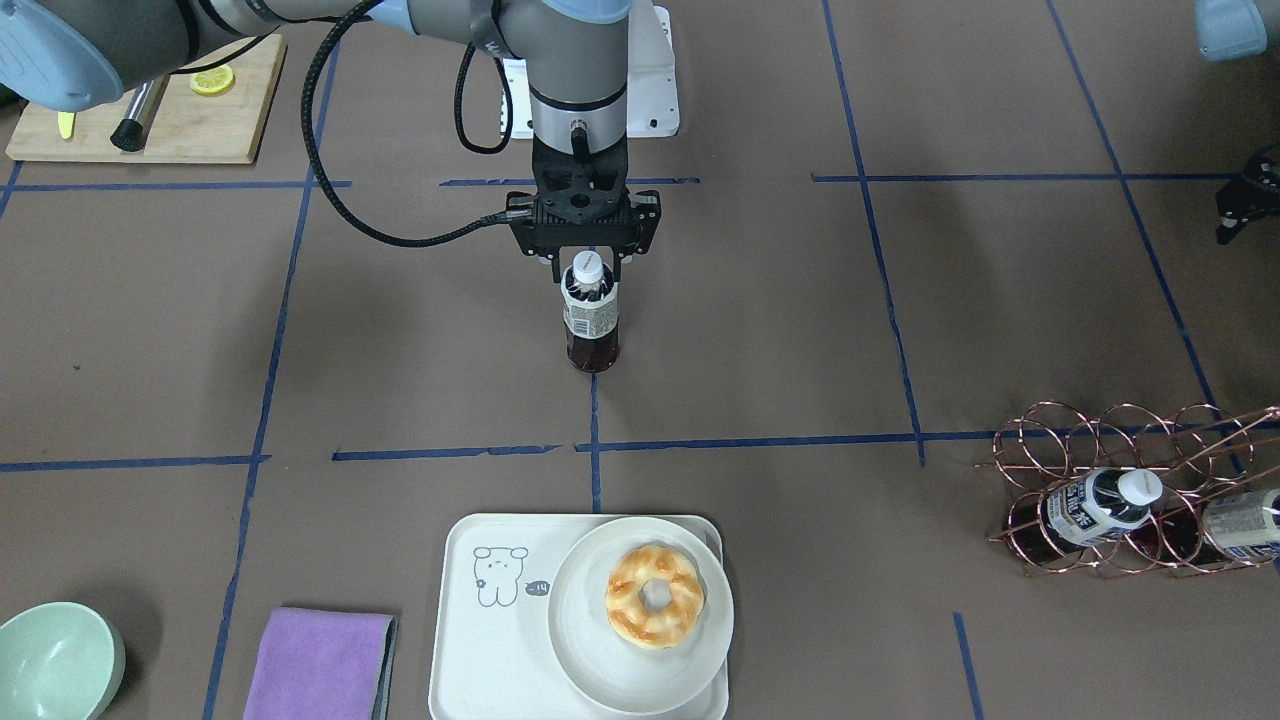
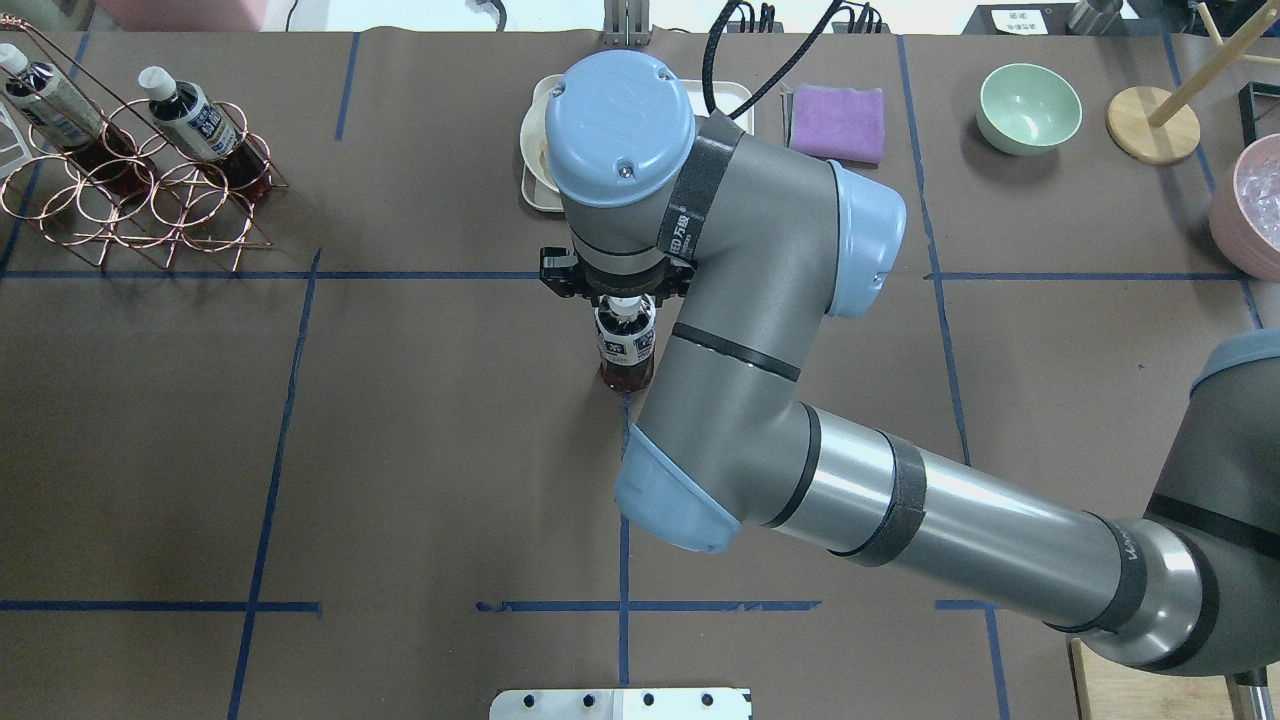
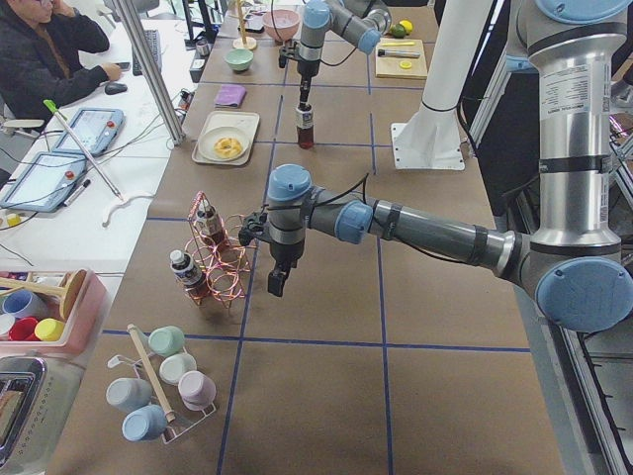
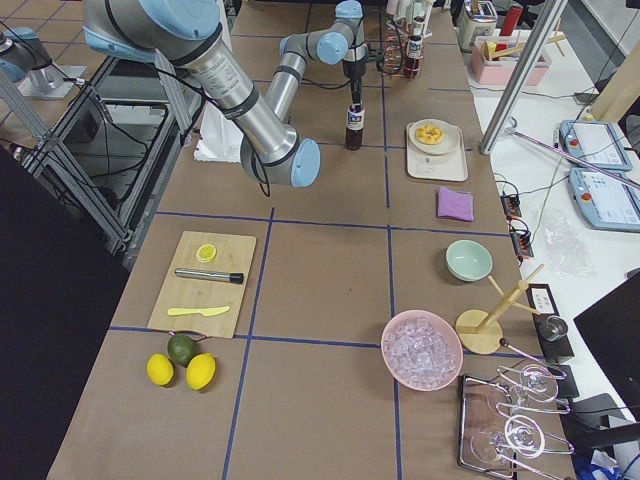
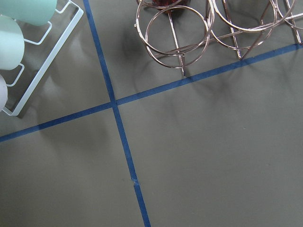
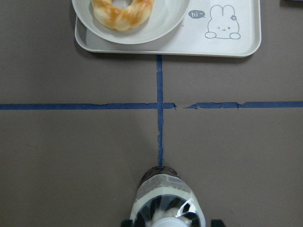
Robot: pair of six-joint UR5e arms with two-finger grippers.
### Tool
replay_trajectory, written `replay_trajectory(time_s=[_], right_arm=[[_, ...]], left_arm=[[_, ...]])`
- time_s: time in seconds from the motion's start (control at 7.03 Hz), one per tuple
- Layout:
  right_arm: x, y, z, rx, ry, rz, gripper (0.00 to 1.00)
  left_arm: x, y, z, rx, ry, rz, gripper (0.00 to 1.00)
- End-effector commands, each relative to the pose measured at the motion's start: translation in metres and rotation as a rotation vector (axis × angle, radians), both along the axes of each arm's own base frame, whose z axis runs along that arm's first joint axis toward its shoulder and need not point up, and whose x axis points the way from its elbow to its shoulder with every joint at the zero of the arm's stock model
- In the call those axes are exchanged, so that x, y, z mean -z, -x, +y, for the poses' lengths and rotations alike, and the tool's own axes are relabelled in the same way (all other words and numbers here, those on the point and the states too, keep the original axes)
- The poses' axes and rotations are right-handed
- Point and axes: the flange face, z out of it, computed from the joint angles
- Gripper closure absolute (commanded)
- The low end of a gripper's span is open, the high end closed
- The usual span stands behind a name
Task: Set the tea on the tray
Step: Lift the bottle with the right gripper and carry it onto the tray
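The right gripper grabs the bottle by its white cap (image 1: 587, 266) next, to set the tea on the tray (image 1: 470, 620).
The tea (image 1: 591, 315) is a small bottle of dark liquid with a white cap, standing upright on the brown table on a blue tape line, well short of the tray. My right gripper (image 1: 588, 264) hangs straight over it, open, with a finger on each side of the cap and a gap to each. From the right wrist the bottle (image 6: 165, 203) appears from above. The cream tray (image 1: 470, 620) lies at the table's edge; a round plate (image 1: 600, 670) with a doughnut (image 1: 655, 595) fills one half. Only a part of my left gripper (image 1: 1243, 195) shows; whether it is open or shut is unclear.
A copper wire rack (image 1: 1030, 460) with two more bottles (image 1: 1100, 505) stands near my left arm. A purple cloth (image 1: 320, 665) and a green bowl (image 1: 55, 665) lie beside the tray. A wooden board (image 1: 170, 130) with a lemon slice sits near the robot's base.
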Motion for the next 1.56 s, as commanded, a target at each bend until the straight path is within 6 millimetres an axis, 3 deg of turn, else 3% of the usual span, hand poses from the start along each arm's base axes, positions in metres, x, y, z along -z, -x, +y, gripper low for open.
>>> replay_trajectory(time_s=[0.0,0.28,0.43,0.57,0.71,1.0,1.14,1.28,1.42], right_arm=[[0.000,-0.001,0.001,0.001,-0.001,-0.002,0.48],[-0.001,-0.003,0.002,-0.001,0.000,-0.001,0.98],[0.004,-0.006,0.003,-0.002,-0.006,-0.010,1.00],[0.017,-0.023,0.007,-0.010,-0.013,-0.020,1.00],[0.024,-0.040,-0.006,-0.031,-0.012,-0.039,1.00],[0.028,-0.086,-0.050,-0.079,-0.060,-0.031,1.00],[0.021,-0.108,-0.079,-0.083,-0.094,0.001,1.00],[0.006,-0.119,-0.109,-0.077,-0.095,0.030,1.00],[-0.014,-0.121,-0.152,-0.079,-0.100,0.005,1.00]], left_arm=[[-0.001,0.000,0.001,0.000,0.002,0.000,0.00],[0.001,0.000,-0.001,0.000,-0.001,0.000,0.00],[0.001,0.000,-0.001,0.001,0.000,0.000,0.00],[0.001,0.000,-0.001,0.001,-0.002,0.001,0.00],[0.001,0.000,-0.001,0.001,-0.002,0.001,0.00],[0.003,0.000,-0.002,0.001,-0.005,0.002,0.00],[0.004,-0.001,-0.002,0.001,-0.008,0.002,0.00],[0.005,-0.001,-0.003,0.001,-0.009,0.004,0.00],[0.006,0.003,-0.003,0.010,-0.012,0.005,0.00]])
